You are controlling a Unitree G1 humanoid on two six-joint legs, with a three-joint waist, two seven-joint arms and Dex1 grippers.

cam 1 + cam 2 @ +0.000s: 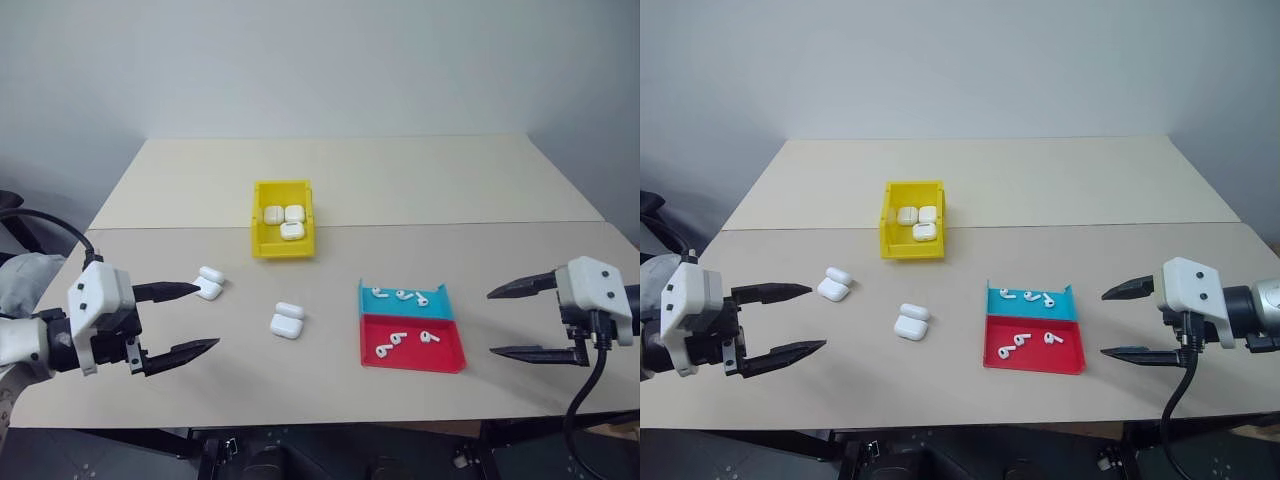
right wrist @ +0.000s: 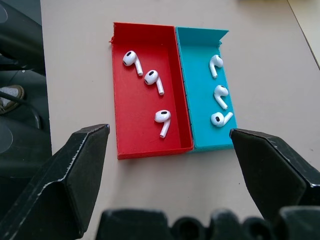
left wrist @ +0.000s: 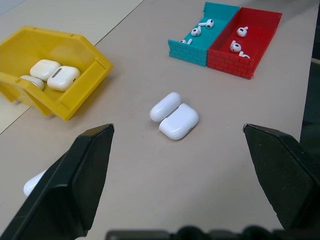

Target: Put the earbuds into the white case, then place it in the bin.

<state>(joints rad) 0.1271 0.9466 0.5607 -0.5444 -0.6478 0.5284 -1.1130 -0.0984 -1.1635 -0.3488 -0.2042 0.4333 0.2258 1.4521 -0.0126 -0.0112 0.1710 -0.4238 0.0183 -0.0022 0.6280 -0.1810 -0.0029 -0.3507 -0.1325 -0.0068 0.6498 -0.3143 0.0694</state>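
Observation:
My left gripper takes hold of the sides of the case's body next, so the white case's folded-back lid (image 1: 212,274) (image 3: 33,184) stays free for the earbuds to go in.
A white case (image 1: 287,320) lies mid-table with its lid folded back, also seen in the left wrist view (image 3: 175,117). A second such case (image 1: 209,282) lies to its left, just beyond my left gripper (image 1: 207,316), which hovers open and empty over the table's left front. The earbuds (image 2: 151,77) lie loose in a flat tray (image 1: 412,366), three in the red half and three in the teal half (image 2: 219,92). My right gripper (image 1: 491,323) hangs open and empty just right of that tray. The yellow bin (image 1: 270,245) stands behind the cases.
Three shut white cases (image 1: 285,218) lie inside the bin. The table is two pale slabs joined by a seam (image 1: 450,224) behind the bin's front. A black cable (image 1: 585,400) hangs from the right wrist past the table's front edge.

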